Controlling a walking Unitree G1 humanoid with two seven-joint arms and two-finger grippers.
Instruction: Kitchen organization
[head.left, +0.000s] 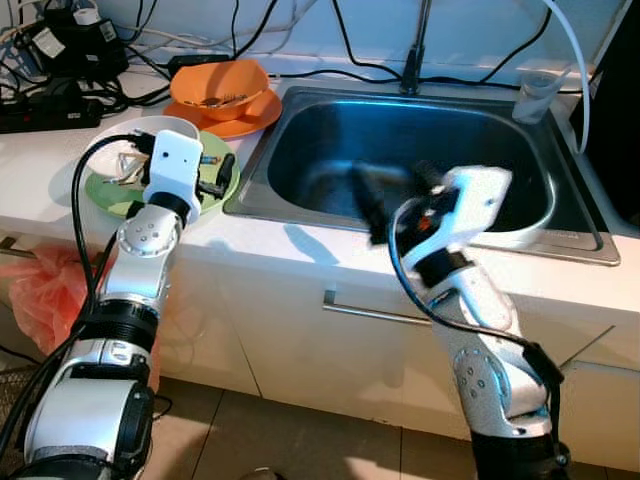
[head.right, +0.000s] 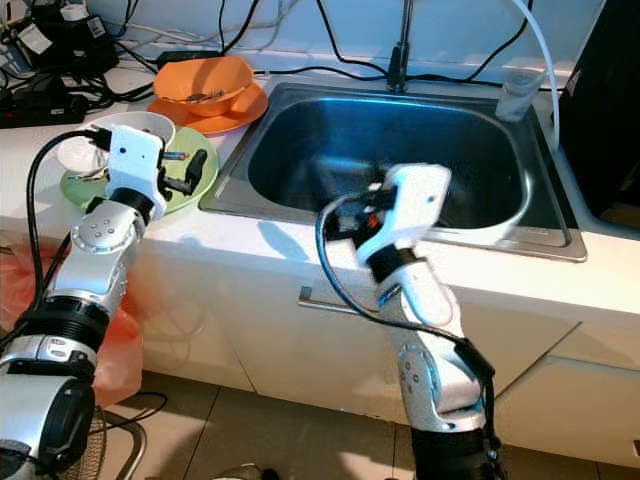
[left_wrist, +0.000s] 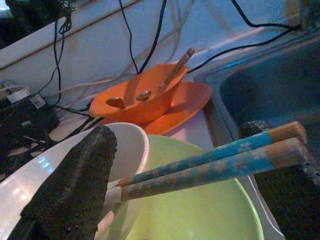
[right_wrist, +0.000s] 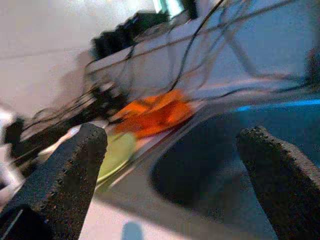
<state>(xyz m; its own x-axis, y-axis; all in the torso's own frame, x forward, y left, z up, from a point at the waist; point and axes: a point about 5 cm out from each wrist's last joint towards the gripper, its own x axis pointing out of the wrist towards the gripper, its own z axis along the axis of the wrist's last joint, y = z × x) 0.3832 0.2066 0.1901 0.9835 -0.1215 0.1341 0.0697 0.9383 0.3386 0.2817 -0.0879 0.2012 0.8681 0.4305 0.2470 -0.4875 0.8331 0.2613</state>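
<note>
The left gripper grabs the fork and spoon by their blue patterned handles beyond the bowl's rim next, as their metal ends lie inside the white bowl (left_wrist: 135, 150).
My left gripper (head.left: 190, 170) hovers over a green plate (left_wrist: 210, 210) on the counter, with a white bowl (head.left: 165, 128) standing on it. Its fingers (left_wrist: 75, 185) are wide apart, so it is open. A fork and a spoon with blue patterned handles (left_wrist: 210, 162) slant from the white bowl (left_wrist: 135, 150) across the gap between the fingers. My right gripper (head.left: 395, 190) is blurred. It is open above the front part of the steel sink (head.left: 400, 150), with nothing between its fingers (right_wrist: 65, 170). Behind the green plate, an orange bowl (head.left: 220, 85) holding utensils sits on an orange plate.
Power strips and black cables (head.left: 50, 60) crowd the back left of the counter. A faucet (head.left: 415, 50) rises behind the sink. A clear cup (head.left: 535, 95) stands at the sink's far right corner. An orange plastic bag (head.left: 40, 290) hangs below the counter on the left.
</note>
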